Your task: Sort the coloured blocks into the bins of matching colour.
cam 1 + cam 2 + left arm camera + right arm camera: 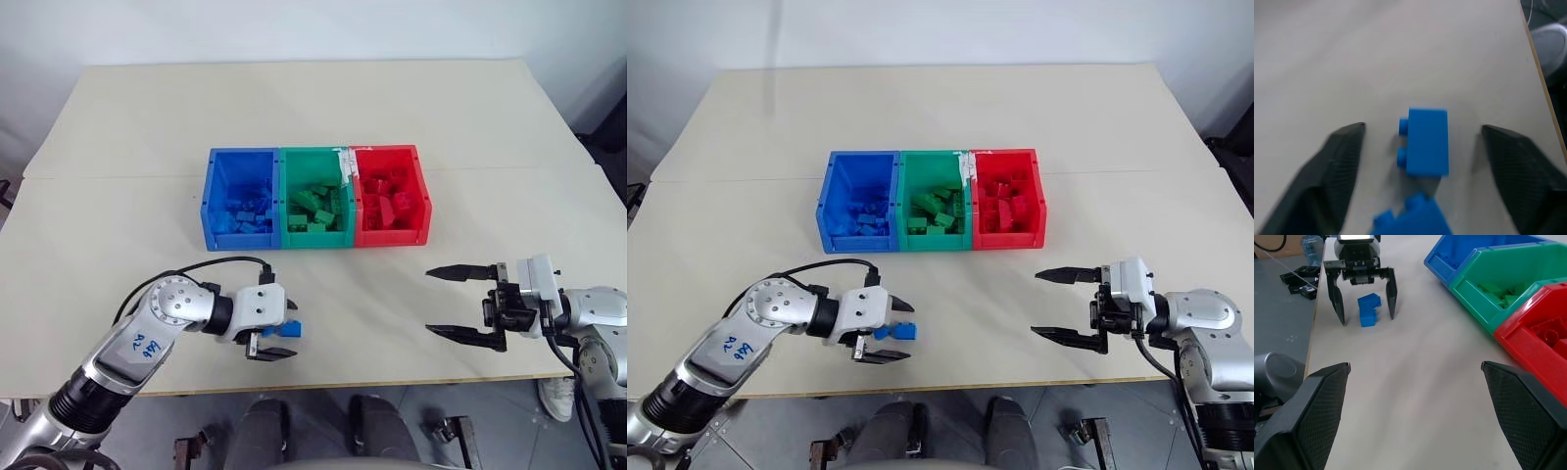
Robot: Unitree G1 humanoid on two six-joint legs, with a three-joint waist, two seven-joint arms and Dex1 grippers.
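My left gripper grabs the small blue block by its studded face and the flat face opposite next, to sort it into the blue bin.
Two blue blocks (292, 330) lie touching each other near the table's front edge. My left gripper (282, 331) is open and straddles them, a finger on either side and clear of both. In the left wrist view one blue block (1426, 142) lies on its side between the fingers, with the other block (1413, 218) closer in. The blue bin (240, 240), green bin (315, 239) and red bin (392, 238) stand joined in a row mid-table, each holding blocks of its own colour. My right gripper (431, 302) hovers open and empty at the front right.
The table's front edge (392, 377) runs just below both grippers. A white tag (345, 162) sticks up at the wall between the green and red bins. Bare tabletop (362, 304) lies between the two grippers and behind the bins.
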